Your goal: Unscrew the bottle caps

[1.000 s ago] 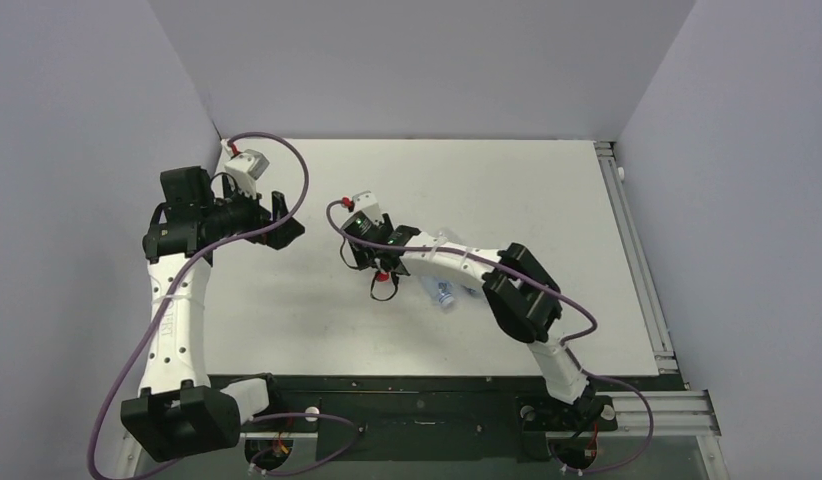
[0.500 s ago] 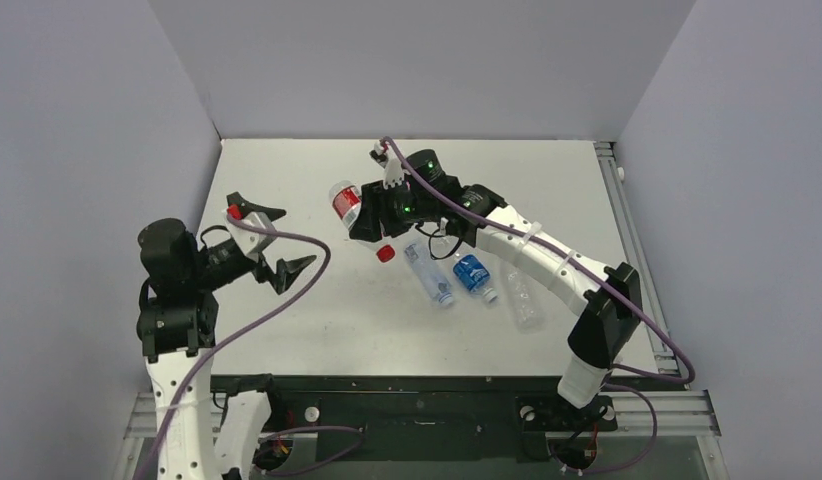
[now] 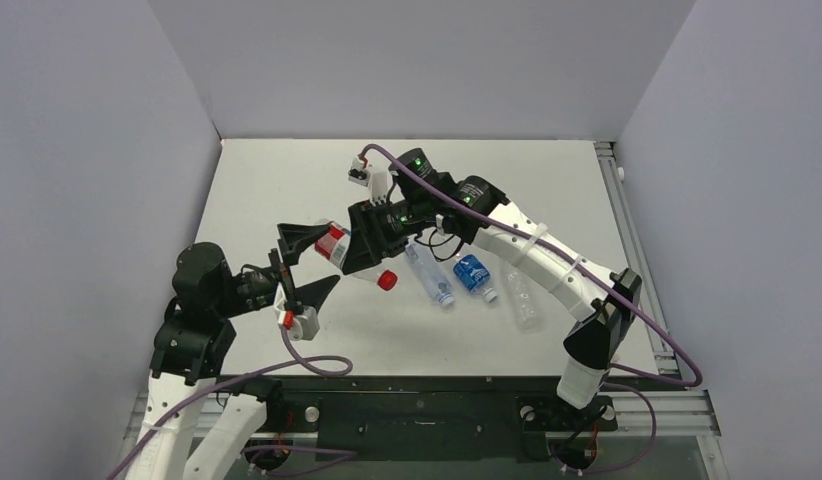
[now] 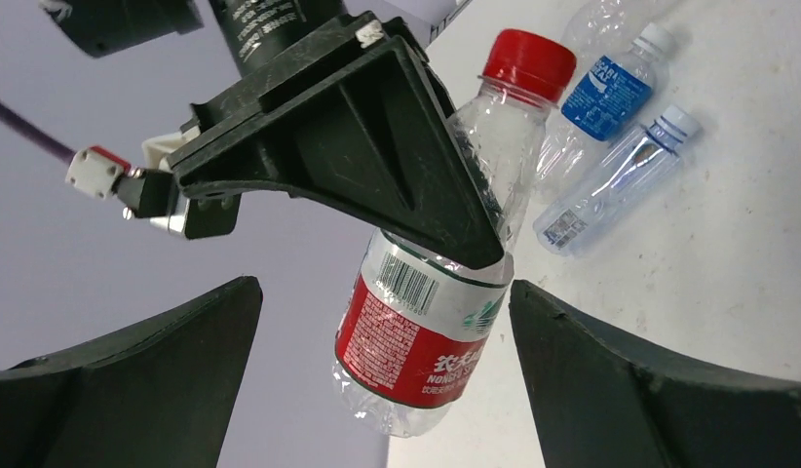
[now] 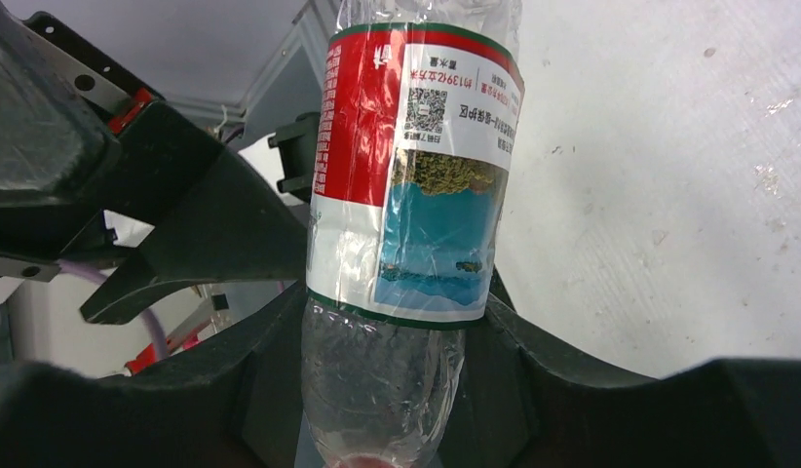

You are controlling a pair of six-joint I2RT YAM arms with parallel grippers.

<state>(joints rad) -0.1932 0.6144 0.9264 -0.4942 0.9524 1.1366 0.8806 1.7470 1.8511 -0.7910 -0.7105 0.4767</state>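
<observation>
The fingers of my left gripper stop short of the bottle's red label, so they would miss the bottle if they closed now. My left gripper needs to move down about 4 cm and to the right about 1 cm first, then close on the bottle.
My right gripper is shut on a clear bottle with a red label, holding it tilted in the air. Its red cap is on and points down towards the table. In the right wrist view the fingers clamp the clear shoulder of the bottle, and the cap just shows at the bottom edge. My left gripper is open and faces the bottle's base. In the left wrist view the bottle hangs just beyond the tips of the wide fingers without touching them, with the red cap at its far end.
Three more bottles lie on the white table right of the held one: a pale-labelled bottle, a blue-labelled bottle with a white cap, and a clear bottle. Grey walls stand at the left, back and right.
The right arm has brought the red-label bottle up and to the left. The left arm has swung in from the left, and its open fingers now face the bottle's base.
</observation>
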